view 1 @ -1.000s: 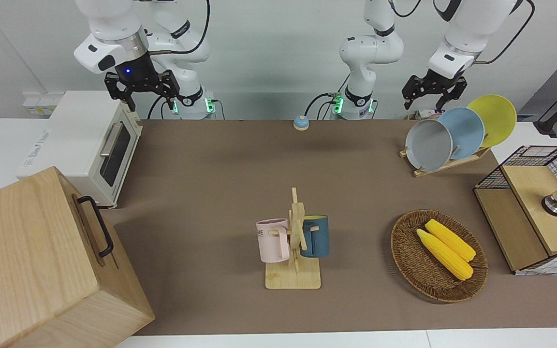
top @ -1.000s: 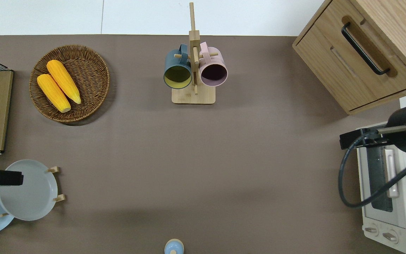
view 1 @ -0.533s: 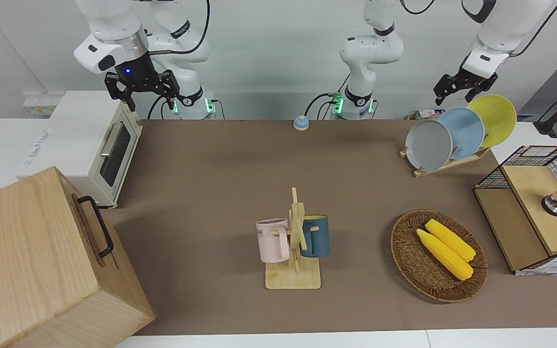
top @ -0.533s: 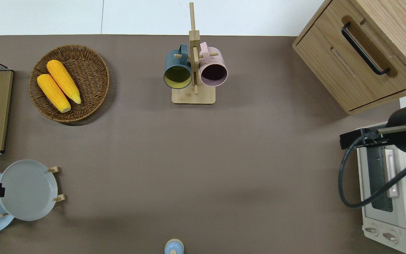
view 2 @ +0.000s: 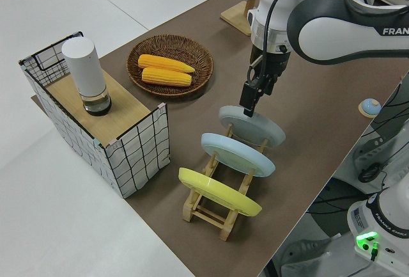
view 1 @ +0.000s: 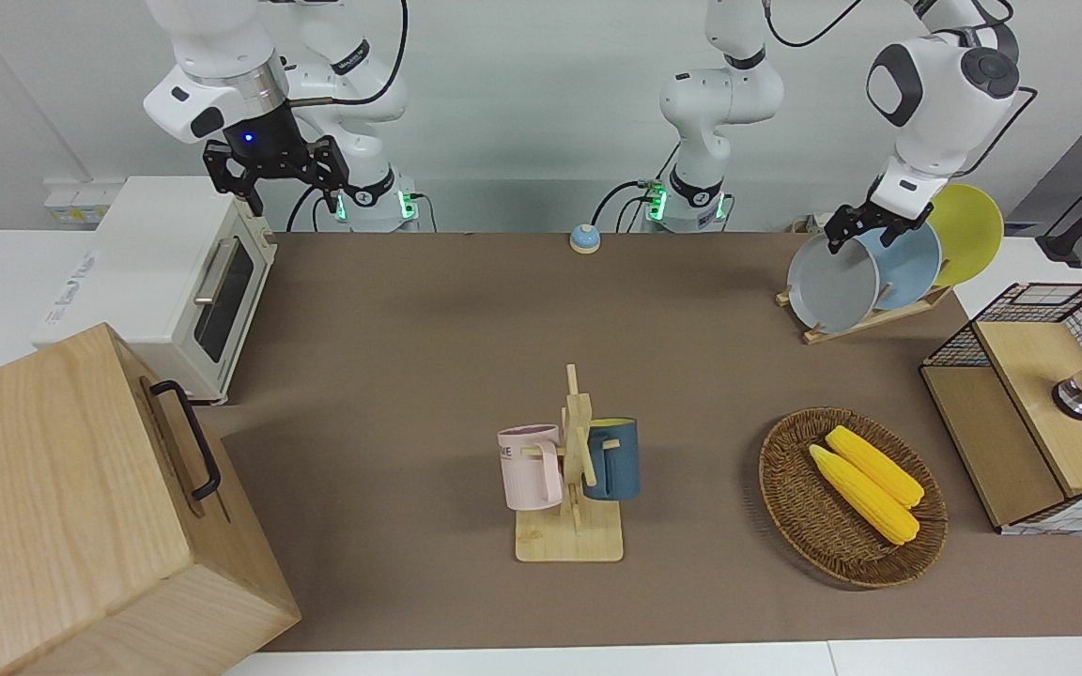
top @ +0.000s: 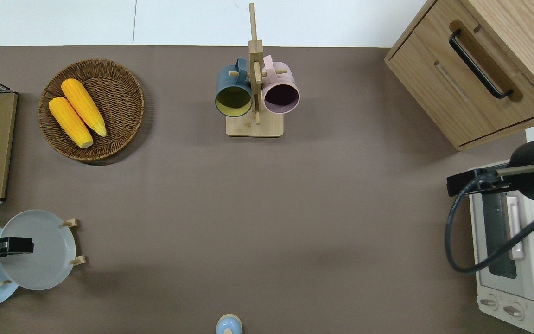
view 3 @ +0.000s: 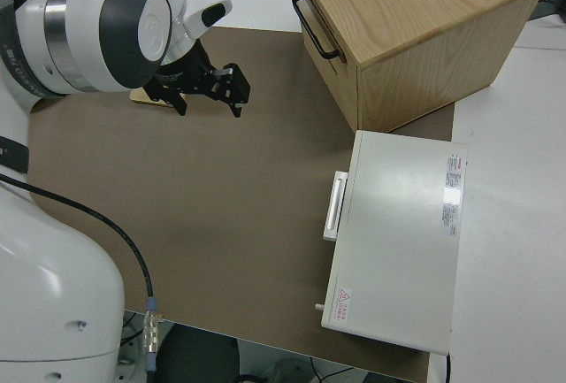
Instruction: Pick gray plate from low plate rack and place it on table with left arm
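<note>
Next, my left gripper grabs the gray plate by its upper rim, since the rack holds its lower edge and the light blue plate leans close beside it.
The gray plate leans in the low plate rack at the left arm's end of the table, in the slot farthest from that end. My left gripper is down at the plate's top rim. It is open, one finger on each side of the rim. The right arm is parked, its gripper open and empty.
A light blue plate and a yellow plate lean in the same rack next to the gray one. A wicker basket with corn, a wire-sided box, a mug stand, a toaster oven and a wooden cabinet stand around.
My left gripper has swung down to the gray plate's top rim. The plate and the right arm have not moved.
</note>
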{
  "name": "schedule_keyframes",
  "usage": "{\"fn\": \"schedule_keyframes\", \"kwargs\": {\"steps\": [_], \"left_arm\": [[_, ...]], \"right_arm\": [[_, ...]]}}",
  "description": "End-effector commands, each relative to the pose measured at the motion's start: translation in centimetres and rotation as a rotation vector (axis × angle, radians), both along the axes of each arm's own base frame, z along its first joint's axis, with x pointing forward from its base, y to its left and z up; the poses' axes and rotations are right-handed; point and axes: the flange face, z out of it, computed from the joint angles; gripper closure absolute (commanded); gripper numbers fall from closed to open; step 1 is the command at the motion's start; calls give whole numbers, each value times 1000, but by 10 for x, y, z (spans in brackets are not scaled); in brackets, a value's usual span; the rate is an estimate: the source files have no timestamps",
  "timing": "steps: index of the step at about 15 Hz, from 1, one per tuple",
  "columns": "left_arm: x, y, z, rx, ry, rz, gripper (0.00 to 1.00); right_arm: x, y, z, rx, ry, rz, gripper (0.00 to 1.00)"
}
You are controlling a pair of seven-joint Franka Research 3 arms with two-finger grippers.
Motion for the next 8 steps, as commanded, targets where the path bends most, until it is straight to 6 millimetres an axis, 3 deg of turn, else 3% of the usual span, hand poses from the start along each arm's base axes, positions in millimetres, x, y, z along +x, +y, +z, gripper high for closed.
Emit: {"fn": "schedule_keyframes", "kwargs": {"steps": [1, 8], "left_arm": [[-8, 0, -23, 17, -33, -18, 5], [-11, -2, -47, 61, -41, -54, 5]], "right_arm": [[-3, 1, 3, 6, 7, 2, 13], [-3, 1, 3, 6, 7, 2, 13]]}}
